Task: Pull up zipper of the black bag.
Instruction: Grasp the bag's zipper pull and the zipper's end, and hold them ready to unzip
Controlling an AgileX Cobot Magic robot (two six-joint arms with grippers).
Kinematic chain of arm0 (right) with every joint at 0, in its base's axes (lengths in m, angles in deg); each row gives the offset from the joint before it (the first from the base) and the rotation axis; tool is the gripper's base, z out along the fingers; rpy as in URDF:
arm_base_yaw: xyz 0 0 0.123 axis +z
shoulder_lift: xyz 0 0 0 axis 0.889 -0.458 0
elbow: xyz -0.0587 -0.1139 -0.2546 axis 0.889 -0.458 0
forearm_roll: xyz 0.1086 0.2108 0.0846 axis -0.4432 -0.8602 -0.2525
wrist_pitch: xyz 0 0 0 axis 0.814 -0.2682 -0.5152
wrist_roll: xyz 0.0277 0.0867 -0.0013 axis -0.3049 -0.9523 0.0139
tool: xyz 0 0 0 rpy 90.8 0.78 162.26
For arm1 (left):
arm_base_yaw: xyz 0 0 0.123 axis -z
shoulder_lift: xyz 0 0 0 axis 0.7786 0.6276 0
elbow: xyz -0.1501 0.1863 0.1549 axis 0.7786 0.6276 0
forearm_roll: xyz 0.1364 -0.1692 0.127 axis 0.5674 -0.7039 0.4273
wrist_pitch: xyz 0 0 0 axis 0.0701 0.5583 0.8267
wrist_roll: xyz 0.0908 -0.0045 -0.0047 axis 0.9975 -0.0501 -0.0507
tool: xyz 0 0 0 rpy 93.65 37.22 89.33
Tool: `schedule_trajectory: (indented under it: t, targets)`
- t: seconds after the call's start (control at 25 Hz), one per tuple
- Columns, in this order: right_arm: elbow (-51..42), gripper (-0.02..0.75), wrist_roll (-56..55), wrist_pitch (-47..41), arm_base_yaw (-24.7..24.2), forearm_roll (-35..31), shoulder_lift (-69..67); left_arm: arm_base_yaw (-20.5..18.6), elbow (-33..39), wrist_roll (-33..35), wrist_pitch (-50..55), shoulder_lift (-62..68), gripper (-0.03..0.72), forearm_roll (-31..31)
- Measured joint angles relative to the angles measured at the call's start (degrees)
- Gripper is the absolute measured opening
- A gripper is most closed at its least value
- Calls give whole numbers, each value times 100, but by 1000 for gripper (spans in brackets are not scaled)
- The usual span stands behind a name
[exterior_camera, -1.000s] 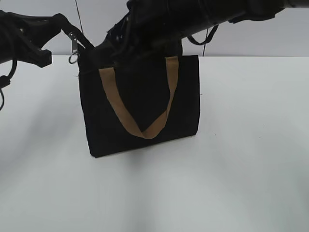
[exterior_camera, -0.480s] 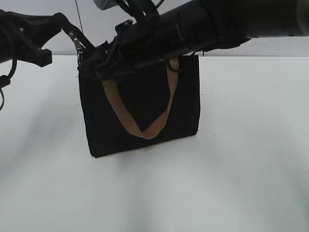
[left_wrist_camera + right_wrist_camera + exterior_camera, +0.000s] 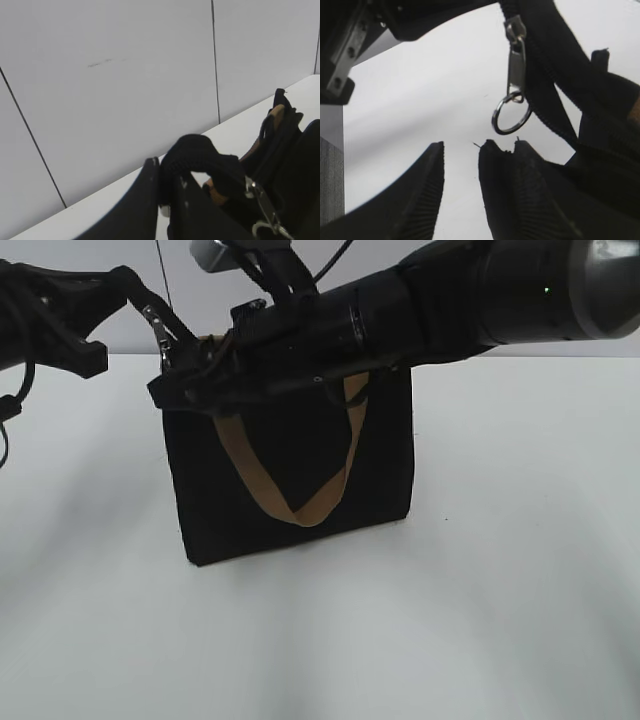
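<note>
I should next grab the pull tab by its ring (image 3: 512, 115) with my right gripper, since the ring hangs in the open and black fabric (image 3: 543, 67) crowds the pull tab's top.
The black bag (image 3: 290, 460) stands on the white table with its tan strap (image 3: 300, 512) hanging down the front. My left gripper (image 3: 128, 282) is shut on the black fabric end of the zipper (image 3: 200, 155) at the bag's top left corner and holds it raised. The silver pull tab (image 3: 156, 325) hangs just beside it and also shows in the left wrist view (image 3: 260, 205). My right gripper (image 3: 165, 385) reaches across the bag's top to that corner. In the right wrist view its jaws (image 3: 461, 150) are open and empty, just short of the ringed pull tab (image 3: 516, 70).
The white table (image 3: 500, 570) runs around the bag on all sides. A pale panelled wall (image 3: 125, 75) stands behind it. My right arm (image 3: 480, 300) lies over the bag's top edge and hides the zip line there.
My right arm has slid left along the bag's top, and its gripper has reached the left corner near the pull tab. The left gripper has kept its hold.
</note>
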Motion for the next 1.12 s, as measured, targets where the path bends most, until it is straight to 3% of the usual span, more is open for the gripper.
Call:
schedule_trajectory:
  t: [0.64,0.92,1.12]
  targets:
    - [4,327,968,72,0,-1565,-282,0,0,-43,-1,0,22,6]
    - [4,195,1181,263,0,-1821,-282,0,0,-63,-1,0,21,6]
    - [4,4,1188,415,0,-1837,-282,0,0,-80,87,0,21,6]
